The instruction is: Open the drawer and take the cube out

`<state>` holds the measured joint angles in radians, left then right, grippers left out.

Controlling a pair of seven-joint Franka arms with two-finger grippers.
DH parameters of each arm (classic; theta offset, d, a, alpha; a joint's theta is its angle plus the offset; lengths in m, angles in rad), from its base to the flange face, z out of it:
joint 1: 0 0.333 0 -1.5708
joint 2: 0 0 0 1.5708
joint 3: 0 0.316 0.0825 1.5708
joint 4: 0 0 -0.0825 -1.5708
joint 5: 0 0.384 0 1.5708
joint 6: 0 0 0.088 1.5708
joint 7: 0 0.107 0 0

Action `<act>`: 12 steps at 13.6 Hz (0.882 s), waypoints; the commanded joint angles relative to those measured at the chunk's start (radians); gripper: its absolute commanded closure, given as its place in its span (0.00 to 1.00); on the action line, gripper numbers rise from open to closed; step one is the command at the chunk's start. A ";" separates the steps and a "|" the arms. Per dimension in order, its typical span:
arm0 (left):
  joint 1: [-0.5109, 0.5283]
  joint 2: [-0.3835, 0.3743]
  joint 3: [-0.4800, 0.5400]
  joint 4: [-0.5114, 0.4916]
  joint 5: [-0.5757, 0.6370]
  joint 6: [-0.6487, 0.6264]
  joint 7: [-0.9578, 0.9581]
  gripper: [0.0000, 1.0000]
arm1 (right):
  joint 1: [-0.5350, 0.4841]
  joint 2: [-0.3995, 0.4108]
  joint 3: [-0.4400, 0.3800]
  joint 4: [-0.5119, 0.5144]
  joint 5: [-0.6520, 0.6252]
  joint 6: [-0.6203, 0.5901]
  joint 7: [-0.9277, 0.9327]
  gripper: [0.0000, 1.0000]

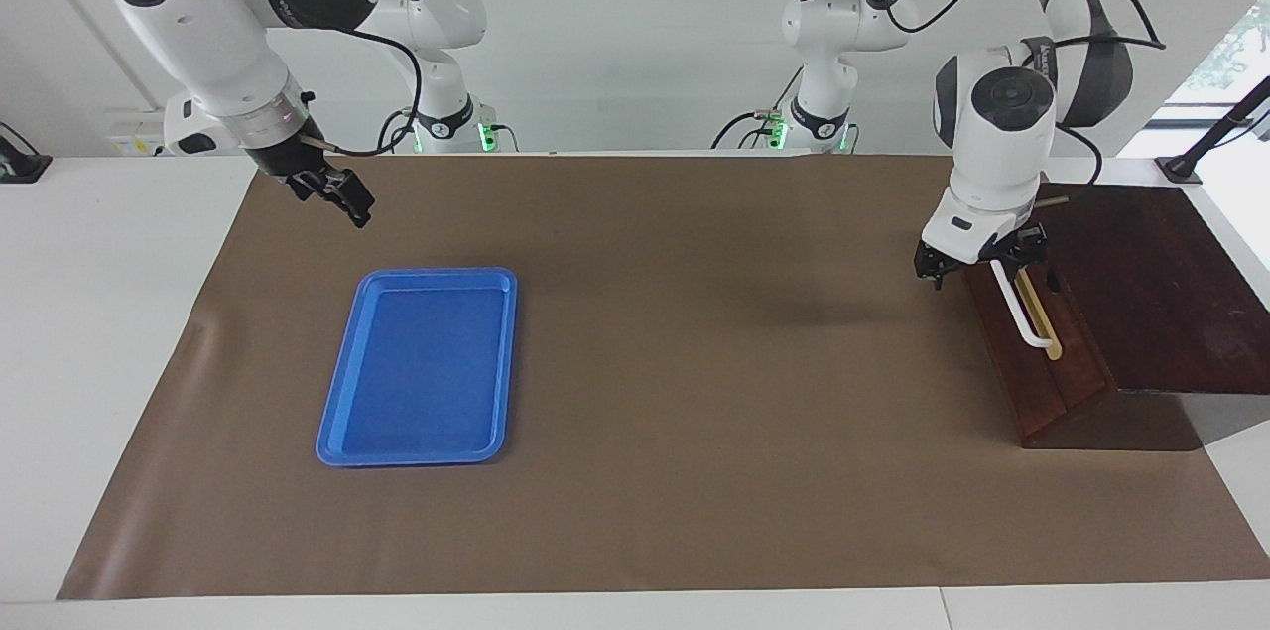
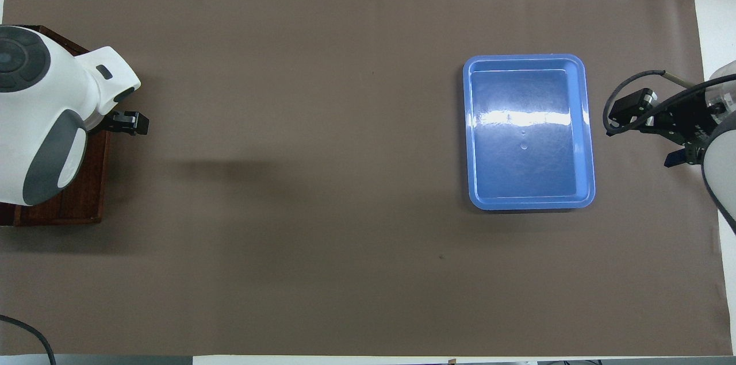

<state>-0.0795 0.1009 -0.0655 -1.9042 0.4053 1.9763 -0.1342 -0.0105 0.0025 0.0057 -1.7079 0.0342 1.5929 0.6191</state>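
I'll open the closed drawer (image 2: 86, 189) next, left gripper on its white bar handle, to reach the cube.
The drawer (image 1: 1012, 367) is shut in a dark wood box (image 1: 1141, 283) at the left arm's end of the table. Its white bar handle (image 1: 1022, 313) runs along a tan strip on the front. My left gripper (image 1: 977, 268) is open and low in front of the drawer, with its fingers on either side of the handle's end nearer the robots. I cannot tell whether they touch it. From overhead, the left arm covers most of the box (image 2: 86, 198). My right gripper (image 1: 342, 198) hangs open and empty over the mat. The cube is hidden.
A blue tray (image 1: 417, 367) lies on the brown mat (image 1: 695, 362) toward the right arm's end of the table, about as far from the robots as the spot below the right gripper. It has nothing in it (image 2: 529, 132).
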 commanded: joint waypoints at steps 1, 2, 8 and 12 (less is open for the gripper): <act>-0.006 -0.004 0.012 -0.068 0.046 0.091 -0.024 0.00 | -0.017 0.030 0.013 -0.010 0.091 0.041 0.202 0.01; -0.003 -0.004 0.015 -0.075 0.075 0.101 -0.022 0.00 | -0.017 0.040 0.013 -0.007 0.116 0.054 0.267 0.01; 0.007 0.002 0.041 -0.130 0.162 0.173 -0.022 0.00 | -0.016 0.129 0.011 0.040 0.335 0.094 0.536 0.03; 0.007 0.009 0.064 -0.151 0.164 0.204 -0.024 0.00 | -0.014 0.184 0.017 0.071 0.432 0.128 0.662 0.03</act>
<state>-0.0713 0.1155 -0.0059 -2.0312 0.5439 2.1474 -0.1400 -0.0104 0.1440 0.0079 -1.6819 0.4158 1.7147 1.2221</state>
